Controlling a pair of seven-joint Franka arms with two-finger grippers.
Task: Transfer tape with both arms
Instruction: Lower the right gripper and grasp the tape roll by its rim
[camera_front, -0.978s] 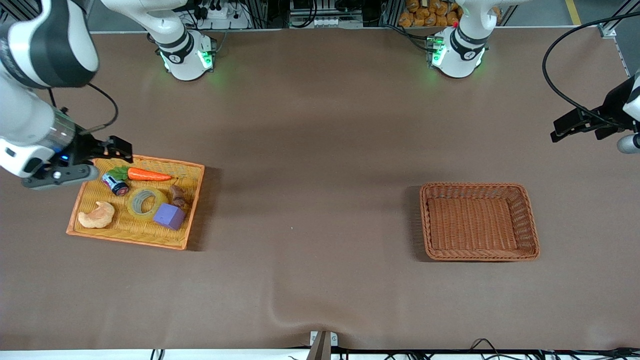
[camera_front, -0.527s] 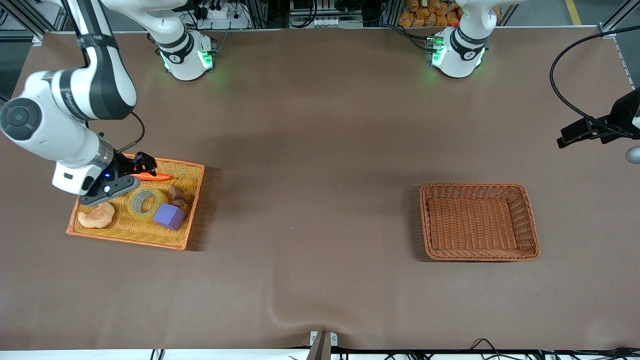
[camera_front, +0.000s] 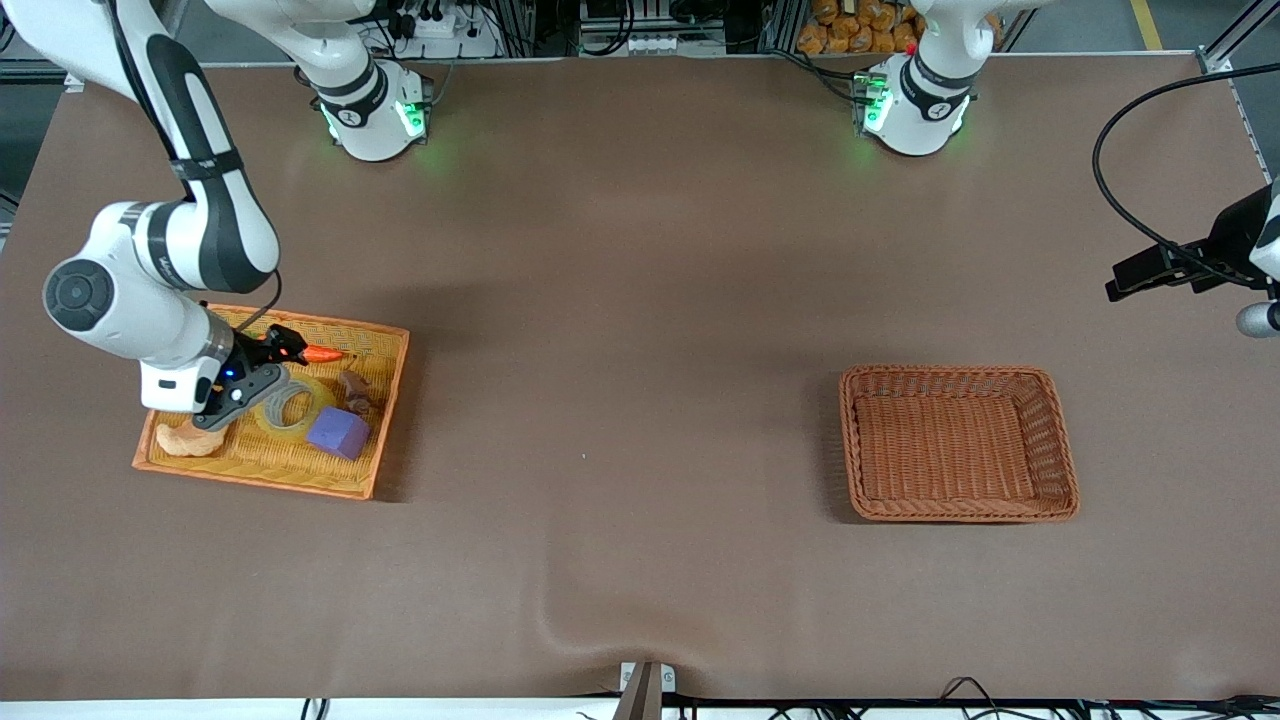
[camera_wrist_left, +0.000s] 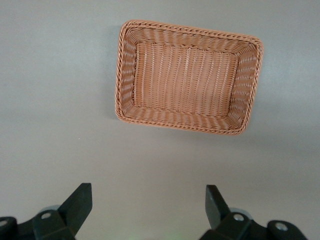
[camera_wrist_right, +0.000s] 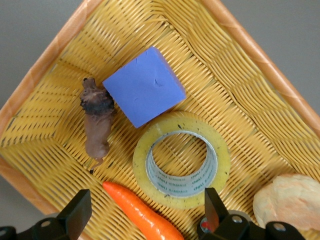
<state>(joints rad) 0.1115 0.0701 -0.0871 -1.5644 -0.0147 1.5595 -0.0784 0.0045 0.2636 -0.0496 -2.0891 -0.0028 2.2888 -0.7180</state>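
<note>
I need to grab the side of the tape's ring with my right gripper next, to move the tape (camera_front: 325, 395) out of the tray.
The tape (camera_front: 325, 395), a yellowish ring with a grey core, lies flat in the yellow woven tray (camera_front: 270, 468), beside a purple cube (camera_front: 338, 432). My right gripper (camera_front: 283, 345) hangs low over the tray, above the carrot (camera_front: 322, 354) and the tape's edge. In the right wrist view the tape (camera_wrist_right: 223, 156) lies just ahead of my open right gripper (camera_wrist_right: 145, 215), with the carrot (camera_wrist_right: 140, 212) between the fingers. My left gripper (camera_front: 1135, 278) waits open in the air at the left arm's end of the table, also seen in the left wrist view (camera_wrist_left: 148, 205).
The tray also holds a brown figure (camera_wrist_right: 97, 122), the cube (camera_wrist_right: 145, 87) and a bread piece (camera_wrist_right: 290, 200). A brown wicker basket (camera_front: 860, 440) stands toward the left arm's end and shows in the left wrist view (camera_wrist_left: 122, 75).
My right arm has swung in and come down over the tray, from its corner toward the carrot and tape. My left gripper has barely shifted.
</note>
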